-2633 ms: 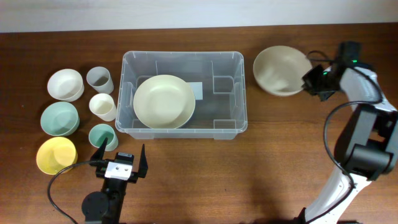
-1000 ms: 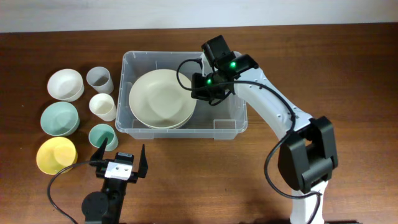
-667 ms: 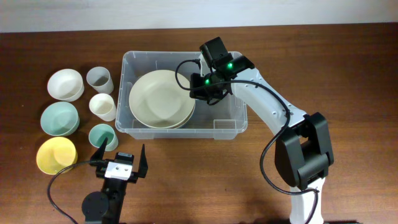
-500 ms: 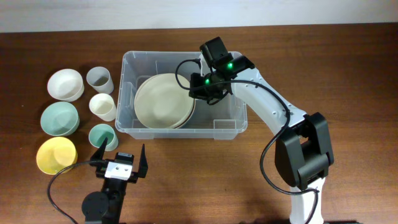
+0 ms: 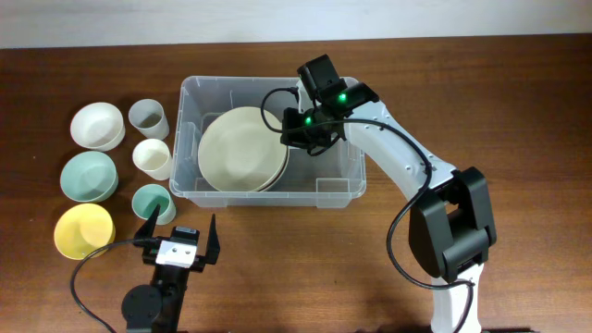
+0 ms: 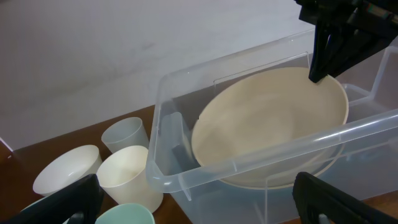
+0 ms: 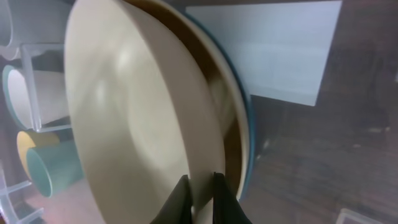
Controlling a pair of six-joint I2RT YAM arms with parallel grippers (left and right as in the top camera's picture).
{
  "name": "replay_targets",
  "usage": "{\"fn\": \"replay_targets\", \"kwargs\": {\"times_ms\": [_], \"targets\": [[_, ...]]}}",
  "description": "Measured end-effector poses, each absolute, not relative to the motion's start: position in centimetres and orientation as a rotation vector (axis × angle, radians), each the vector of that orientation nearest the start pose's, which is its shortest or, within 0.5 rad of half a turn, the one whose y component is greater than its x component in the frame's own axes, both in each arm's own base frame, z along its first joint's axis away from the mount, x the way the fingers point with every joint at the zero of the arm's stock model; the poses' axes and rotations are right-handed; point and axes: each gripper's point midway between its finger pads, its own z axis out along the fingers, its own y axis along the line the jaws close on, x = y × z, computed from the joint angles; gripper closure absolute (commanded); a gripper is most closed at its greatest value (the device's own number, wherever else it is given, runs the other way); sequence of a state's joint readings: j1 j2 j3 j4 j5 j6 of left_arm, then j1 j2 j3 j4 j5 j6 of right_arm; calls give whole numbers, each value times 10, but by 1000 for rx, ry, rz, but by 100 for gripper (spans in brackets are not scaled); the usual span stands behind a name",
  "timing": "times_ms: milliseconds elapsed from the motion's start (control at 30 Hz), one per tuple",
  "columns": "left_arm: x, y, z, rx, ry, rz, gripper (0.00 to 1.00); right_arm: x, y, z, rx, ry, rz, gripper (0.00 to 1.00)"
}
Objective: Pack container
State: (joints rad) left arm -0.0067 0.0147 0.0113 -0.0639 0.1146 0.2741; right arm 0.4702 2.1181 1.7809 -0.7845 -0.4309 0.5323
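Note:
I should open my right gripper now. The side of the top plate is inside the rim of the lower plate, so the top plate would settle there if I let go now.
The container (image 5: pixel 270 196), a large clear plastic bin, stands mid-table. A large cream plate (image 5: pixel 236 153) lies tilted in its left half on top of another plate of the same kind. My right gripper (image 5: pixel 292 132) reaches into the bin and is shut on the top plate's right rim. In the right wrist view the gripper (image 7: pixel 201 196) pinches that rim (image 7: pixel 137 112), with the lower plate's edge (image 7: pixel 239 124) and the white base label (image 7: pixel 273 56) behind. My left gripper (image 5: pixel 180 229) is open and empty near the front edge; its view shows the bin (image 6: pixel 249 163) and the top plate.
Left of the bin stand a white bowl (image 5: pixel 97 125), a grey cup (image 5: pixel 148 117), a cream cup (image 5: pixel 153 158), a teal bowl (image 5: pixel 89 176), a teal cup (image 5: pixel 152 202) and a yellow bowl (image 5: pixel 83 231). The bin's right half holds no items.
The right arm carried the second cream plate from the table right of the bin into the bin. Over the last second the plate sank lower and shifted slightly right. The left arm stayed still.

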Motion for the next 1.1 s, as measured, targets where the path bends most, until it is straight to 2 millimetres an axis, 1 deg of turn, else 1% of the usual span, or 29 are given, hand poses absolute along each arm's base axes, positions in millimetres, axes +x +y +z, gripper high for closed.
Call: {"fn": "replay_targets", "kwargs": {"times_ms": [67, 100, 133, 200, 233, 300, 400, 467, 667, 733, 833, 900, 967, 1033, 1067, 1100], "targets": [[245, -21, 160, 316, 1608, 111, 0, 420, 296, 107, -55, 2837, 869, 91], [245, -21, 160, 316, 1608, 111, 0, 419, 296, 107, -52, 2839, 874, 85], [245, -21, 160, 316, 1608, 111, 0, 419, 297, 107, -46, 2842, 882, 75], [245, -21, 160, 316, 1608, 111, 0, 417, 298, 107, -57, 2843, 896, 60], [245, -21, 160, 316, 1608, 111, 0, 417, 299, 108, -53, 2843, 904, 55], [245, -21, 160, 316, 1608, 111, 0, 416, 300, 109, -54, 2844, 917, 50], [245, -21, 160, 316, 1608, 111, 0, 415, 301, 109, -57, 2845, 927, 40], [245, -21, 160, 316, 1608, 111, 0, 415, 301, 109, -58, 2846, 926, 37], [245, -21, 160, 316, 1608, 111, 0, 415, 298, 107, -44, 2857, 901, 36], [245, -21, 160, 316, 1608, 111, 0, 411, 288, 101, -16, 2896, 818, 34], [245, -21, 160, 316, 1608, 111, 0, 410, 269, 101, 22, 2938, 674, 31], [245, -21, 160, 316, 1608, 111, 0, 416, 254, 112, 30, 2931, 565, 27], [245, -21, 160, 316, 1608, 111, 0, 424, 237, 132, 58, 2895, 466, 23], [245, -21, 160, 316, 1608, 111, 0, 433, 213, 163, 100, 2837, 375, 19], [245, -21, 160, 316, 1608, 111, 0, 437, 201, 182, 119, 2799, 343, 14], [245, -21, 160, 316, 1608, 111, 0, 444, 186, 205, 146, 2743, 319, 9]]}}
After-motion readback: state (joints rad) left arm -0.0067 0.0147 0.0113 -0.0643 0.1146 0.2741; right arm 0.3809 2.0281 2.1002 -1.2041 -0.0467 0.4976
